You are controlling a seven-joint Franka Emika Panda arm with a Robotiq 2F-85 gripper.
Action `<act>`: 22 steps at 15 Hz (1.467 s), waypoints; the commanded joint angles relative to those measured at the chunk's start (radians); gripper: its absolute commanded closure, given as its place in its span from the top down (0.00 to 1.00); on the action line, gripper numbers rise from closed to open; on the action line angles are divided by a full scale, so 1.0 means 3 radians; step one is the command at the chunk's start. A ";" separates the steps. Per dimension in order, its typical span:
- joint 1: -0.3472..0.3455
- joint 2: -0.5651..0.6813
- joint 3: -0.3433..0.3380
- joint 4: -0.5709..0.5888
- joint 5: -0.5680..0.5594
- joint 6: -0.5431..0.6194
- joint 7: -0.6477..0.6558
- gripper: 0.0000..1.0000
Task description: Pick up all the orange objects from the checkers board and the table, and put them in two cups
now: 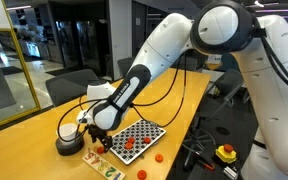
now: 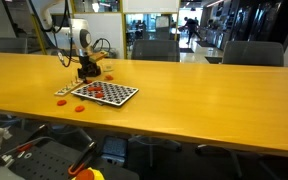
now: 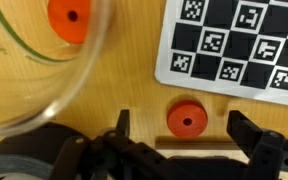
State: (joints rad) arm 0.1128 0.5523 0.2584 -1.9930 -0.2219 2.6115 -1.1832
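The orange disc (image 1: pixel 100 150) has my gripper's fingers on either side of it, with their ends down near the tabletop, so my gripper should close on it now.
In the wrist view my gripper (image 3: pixel 180 122) is open, low over the wooden table, with one orange disc (image 3: pixel 187 120) lying between its fingers, untouched. This disc lies just off the edge of the checkers board (image 3: pixel 239 45). A clear cup (image 3: pixel 84 72) to the left holds another orange disc (image 3: pixel 68 20). In an exterior view the gripper (image 1: pixel 96 135) hangs between the cup (image 1: pixel 68 127) and the board (image 1: pixel 142 135), which carries several orange discs. More orange discs lie on the table (image 1: pixel 156 158). In an exterior view the gripper (image 2: pixel 88 70) is behind the board (image 2: pixel 104 92).
A black tape roll (image 1: pixel 69 146) sits beside the cup and shows at the wrist view's lower left (image 3: pixel 14 162). A small wooden board (image 1: pixel 102 160) lies near the table's front edge. Chairs stand around the long wooden table (image 2: pixel 204 95).
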 commanded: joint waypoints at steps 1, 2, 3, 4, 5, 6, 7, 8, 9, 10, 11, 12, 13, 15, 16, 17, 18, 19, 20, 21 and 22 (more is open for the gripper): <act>-0.0020 0.0037 0.0017 0.0096 0.0013 -0.0058 -0.0071 0.75; -0.0023 0.0039 0.0019 0.0094 0.0015 -0.0051 -0.0074 0.75; -0.0024 0.0039 0.0019 0.0092 0.0017 -0.0052 -0.0072 0.66; -0.0025 0.0038 0.0019 0.0091 0.0019 -0.0053 -0.0073 0.59; -0.0025 0.0038 0.0019 0.0090 0.0019 -0.0053 -0.0072 0.51; -0.0024 0.0039 0.0017 0.0089 0.0017 -0.0053 -0.0069 0.42; -0.0024 0.0038 0.0017 0.0089 0.0017 -0.0054 -0.0069 0.35; -0.0024 0.0039 0.0017 0.0091 0.0019 -0.0058 -0.0068 0.29; -0.0025 0.0040 0.0018 0.0092 0.0021 -0.0061 -0.0068 0.20; -0.0025 0.0039 0.0017 0.0095 0.0021 -0.0064 -0.0065 0.20; -0.0023 0.0035 0.0014 0.0092 0.0020 -0.0068 -0.0060 0.21; -0.0022 0.0029 0.0012 0.0089 0.0018 -0.0069 -0.0055 0.22; -0.0013 -0.0011 0.0004 0.0075 0.0012 -0.0084 -0.0033 0.22; -0.0002 -0.0134 -0.0003 0.0030 0.0003 -0.0110 0.0004 0.21; -0.0001 -0.0208 0.0000 0.0015 0.0009 -0.0135 0.0018 0.21; 0.0003 -0.0279 0.0001 0.0007 0.0013 -0.0166 0.0032 0.21; 0.0014 -0.0372 0.0002 0.0002 0.0016 -0.0219 0.0050 0.21; 0.0033 -0.0460 -0.0006 0.0005 0.0011 -0.0276 0.0081 0.21; 0.0059 -0.0545 -0.0024 0.0008 -0.0008 -0.0336 0.0117 0.21; 0.0091 -0.0634 -0.0042 0.0024 -0.0030 -0.0408 0.0168 0.21; 0.0112 -0.0713 -0.0049 0.0029 -0.0043 -0.0468 0.0204 0.21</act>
State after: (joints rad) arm 0.1180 0.4305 0.2580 -1.9817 -0.2220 2.5397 -1.1681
